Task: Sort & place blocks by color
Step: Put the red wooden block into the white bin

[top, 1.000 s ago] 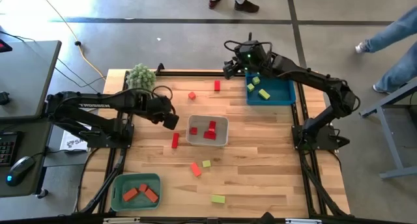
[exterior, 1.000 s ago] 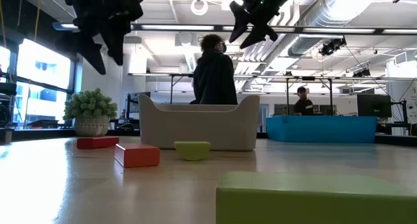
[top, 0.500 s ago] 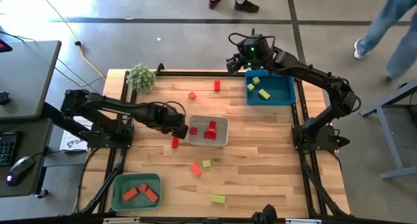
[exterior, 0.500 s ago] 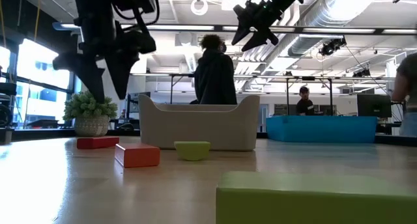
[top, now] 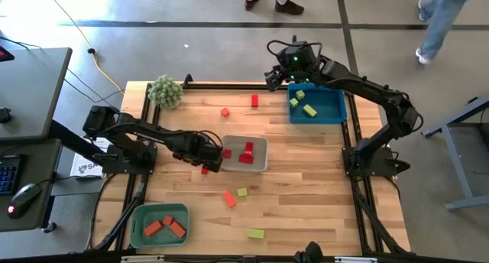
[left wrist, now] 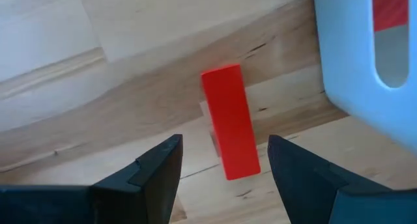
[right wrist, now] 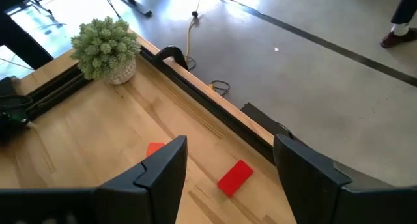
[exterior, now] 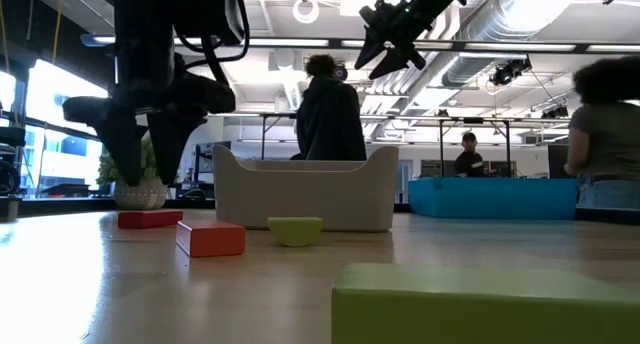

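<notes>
My left gripper's open fingers are still above the red bar's top, so closing now would miss the bar. My left gripper moves down first, then closes on the bar.
A red bar block lies flat on the wooden table beside the white tray; it also shows in the low view. My left gripper hangs open right above it, pointing down, one finger on each side of the bar's long sides and clear of it. My right gripper is open and empty, high over the table's far edge next to the blue tray. Its wrist view shows a red bar below.
The white tray holds red blocks, the blue tray yellow-green ones, the green tray orange-red ones. Loose blocks: a red cube, a red bar, an orange-red block, yellow-green blocks. A plant stands far left.
My left gripper has come down and gone toward the table's near edge and the white tray, ending over the red bar, its fingers still apart. It has also turned about its own axis. The blocks have stayed where they were.
</notes>
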Available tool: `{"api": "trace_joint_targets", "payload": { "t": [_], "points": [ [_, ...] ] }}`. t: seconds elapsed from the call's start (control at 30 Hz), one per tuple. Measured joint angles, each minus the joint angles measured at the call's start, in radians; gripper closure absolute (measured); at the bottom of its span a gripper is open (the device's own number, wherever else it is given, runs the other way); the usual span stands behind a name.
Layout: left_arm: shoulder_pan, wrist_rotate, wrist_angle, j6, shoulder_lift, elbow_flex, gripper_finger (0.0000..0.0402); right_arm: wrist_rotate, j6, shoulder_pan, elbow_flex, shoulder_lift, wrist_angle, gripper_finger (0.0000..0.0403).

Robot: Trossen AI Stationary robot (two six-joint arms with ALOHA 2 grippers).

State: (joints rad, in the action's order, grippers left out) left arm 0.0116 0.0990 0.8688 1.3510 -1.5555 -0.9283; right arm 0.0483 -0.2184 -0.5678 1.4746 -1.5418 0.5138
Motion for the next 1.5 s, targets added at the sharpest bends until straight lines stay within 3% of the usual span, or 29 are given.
{"api": "trace_joint_targets", "payload": {
  "t": [0.3, 0.67, 0.9, 1.33, 1.5],
  "points": [
    [-0.043, 0.0, -0.002, 0.016, -0.005, 0.0, 0.0188, 0.0, 0.0, 0.0, 0.0, 0.0, 0.01, 0.0187],
    [-0.103, 0.055, -0.003, -0.166, -0.006, 0.0, 0.0188, 0.0, -0.017, 0.0, 0.0, 0.0, 0.014, 0.0187],
    [-0.103, 0.023, -0.082, -0.158, -0.068, -0.002, 0.0188, 0.0, -0.038, 0.0, 0.0, 0.0, 0.018, 0.0187],
    [-0.103, 0.03, -0.075, -0.156, -0.184, -0.005, 0.0188, 0.0, -0.046, 0.021, 0.0, 0.0, 0.022, 0.0187],
    [-0.103, 0.037, -0.079, -0.195, -0.192, -0.005, 0.0207, 0.0, -0.045, 0.036, 0.0, 0.0, 0.022, 0.0187]
  ]
}}
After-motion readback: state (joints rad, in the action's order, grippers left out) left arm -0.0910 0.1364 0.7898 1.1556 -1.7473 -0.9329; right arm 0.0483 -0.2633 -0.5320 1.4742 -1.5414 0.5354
